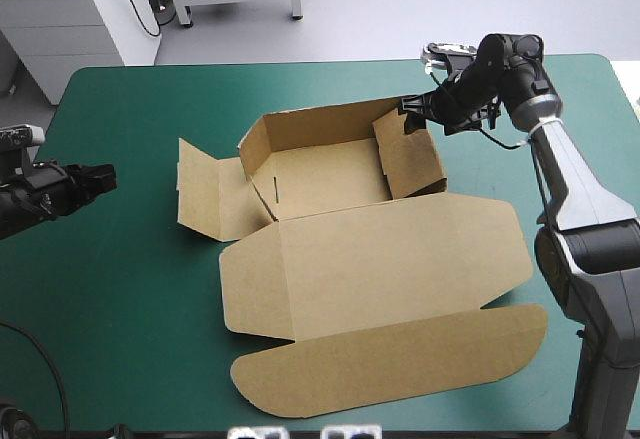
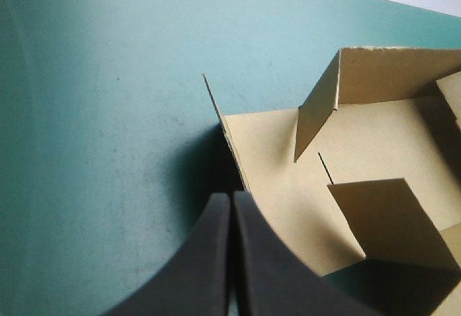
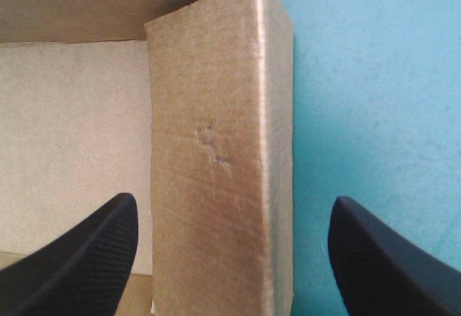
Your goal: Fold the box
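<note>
My right gripper grabs the raised side of the box by the folded top edge next. This grab then holds the box (image 1: pixel 340 174) steady for folding.
The brown box (image 1: pixel 340 174) lies mid-table as an open tray: back wall and right wall raised, the left side panel (image 1: pixel 205 199) half up, the big lid (image 1: pixel 390 269) flat toward the near edge. My right gripper (image 1: pixel 412 111) is open at the box's far right corner. In the right wrist view the folded right wall (image 3: pixel 220 158) stands between its spread fingers (image 3: pixel 86 255). My left gripper (image 1: pixel 100 179) is shut, apart from the box, over the table's left side. In the left wrist view it (image 2: pixel 230 208) points at the left panel's edge (image 2: pixel 223 125).
The teal-green cover (image 1: pixel 120 289) is bare left of and in front of the box. The lid's rounded tuck flap (image 1: pixel 400 359) reaches close to the near edge. White cabinets (image 1: pixel 80 19) stand beyond the far left corner.
</note>
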Robot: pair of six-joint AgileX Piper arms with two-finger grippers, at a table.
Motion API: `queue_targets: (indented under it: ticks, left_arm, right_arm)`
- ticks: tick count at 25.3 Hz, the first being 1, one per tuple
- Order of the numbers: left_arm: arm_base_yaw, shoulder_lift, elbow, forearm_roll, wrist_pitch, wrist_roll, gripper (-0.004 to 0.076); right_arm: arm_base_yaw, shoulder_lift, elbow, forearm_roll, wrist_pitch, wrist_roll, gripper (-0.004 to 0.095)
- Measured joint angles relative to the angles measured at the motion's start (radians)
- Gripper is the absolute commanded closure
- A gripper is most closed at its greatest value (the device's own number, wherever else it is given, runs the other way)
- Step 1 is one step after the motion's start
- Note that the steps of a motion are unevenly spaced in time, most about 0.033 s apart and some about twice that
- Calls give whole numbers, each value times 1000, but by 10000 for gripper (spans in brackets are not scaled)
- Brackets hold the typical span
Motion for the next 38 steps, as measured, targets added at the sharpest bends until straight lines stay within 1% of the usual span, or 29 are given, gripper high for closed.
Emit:
queue_targets:
  ticks: [2, 6, 11, 12, 14, 17, 20, 21, 22, 25, 31, 35, 38]
  left_arm:
    - [0, 0, 0, 0, -1, 0, 732]
    - [0, 0, 0, 0, -8, 0, 732]
    - [0, 0, 0, 0, -13, 0, 732]
    - [0, 0, 0, 0, -13, 0, 732]
    - [0, 0, 0, 0, -18, 0, 732]
    - [0, 0, 0, 0, -30, 0, 732]
    - [0, 0, 0, 0, -36, 0, 732]
    - [0, 0, 0, 0, -36, 0, 732]
    - [0, 0, 0, 0, -36, 0, 732]
    - [0, 1, 0, 0, -48, 0, 732]
    - [0, 8, 0, -10, -112, 0, 732]
    - [0, 11, 0, -26, -163, 0, 732]
    - [0, 28, 0, -29, -183, 0, 732]
  right_arm:
    - [9, -37, 57, 1, 1, 1, 224]
    - [25, -38, 172, -5, 0, -3, 227]
    - [25, -12, 193, -35, -3, -7, 240]
    - [25, -7, 193, -35, -4, -10, 253]
    - [25, 12, 193, -37, -5, -27, 318]
    - [27, 40, 193, -34, -7, -35, 549]
    - [33, 43, 190, -34, -7, -44, 847]
    - [34, 43, 185, -40, -7, -48, 928]
    - [35, 43, 178, -42, -7, -49, 915]
    - [35, 43, 148, -52, -5, -52, 921]
    - [35, 4, 130, -31, -7, -73, 921]
    - [35, -71, 130, -88, 0, -110, 925]
    - [32, -134, 130, -106, 0, -134, 926]
